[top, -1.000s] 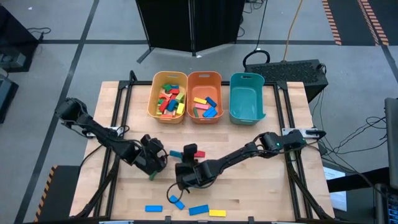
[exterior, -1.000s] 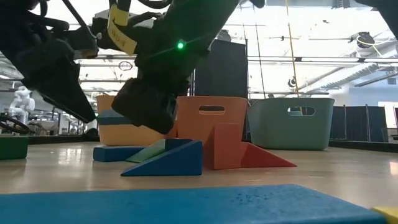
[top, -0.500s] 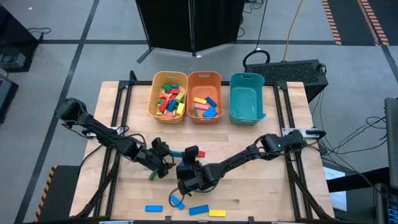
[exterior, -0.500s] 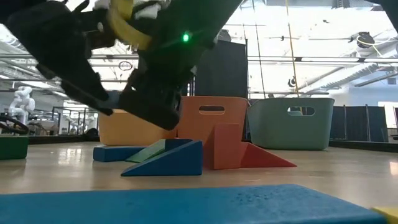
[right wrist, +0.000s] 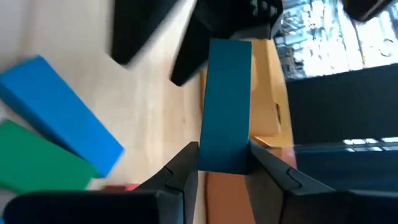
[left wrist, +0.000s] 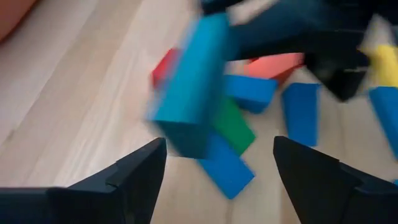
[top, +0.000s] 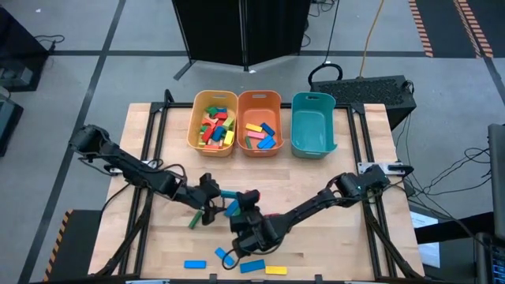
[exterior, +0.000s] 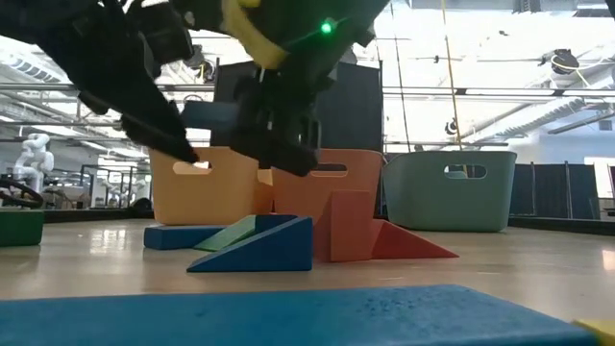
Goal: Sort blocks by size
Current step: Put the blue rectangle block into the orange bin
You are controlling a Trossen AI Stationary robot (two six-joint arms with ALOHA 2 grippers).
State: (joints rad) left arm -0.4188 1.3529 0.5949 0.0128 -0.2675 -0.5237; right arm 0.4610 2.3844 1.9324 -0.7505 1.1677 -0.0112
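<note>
The left gripper grips the long blue bar by its loose end (top: 225, 194) (left wrist: 181, 121) next, to sort it into the orange bin.
My right gripper (top: 237, 211) is shut on a blue bar block (right wrist: 225, 106), which hangs above the table's middle (exterior: 216, 115). My left gripper (top: 211, 197) stands open just to the bar's left; the bar (left wrist: 193, 81) is ahead of its fingers, not between them. Under them a cluster of blocks lies on the wood: a blue wedge (exterior: 259, 245), a red block (exterior: 346, 226), a green one (left wrist: 233, 124) and flat blue ones (left wrist: 227, 168). A green block (top: 193, 221) lies apart at the left. My right gripper pinches the blue bar's near end (right wrist: 224, 163) between its two fingers (right wrist: 180, 171), one on each long side. The bar sticks out past the fingertips, along the fingers, toward my left gripper. It is lifted clear of the table and of the blocks below.
Three bins stand in a row at the far edge: yellow (top: 213, 122) and orange (top: 259, 122) with blocks inside, teal (top: 313, 124). Near the front edge lie blue blocks (top: 195, 265) (top: 252, 266) and a yellow one (top: 276, 270).
My right gripper has risen with the blue bar, drifted a little toward the table's near right and rolled. My left gripper has swung toward the right, toward the bar, and tipped up. The blocks on the table have stayed put.
</note>
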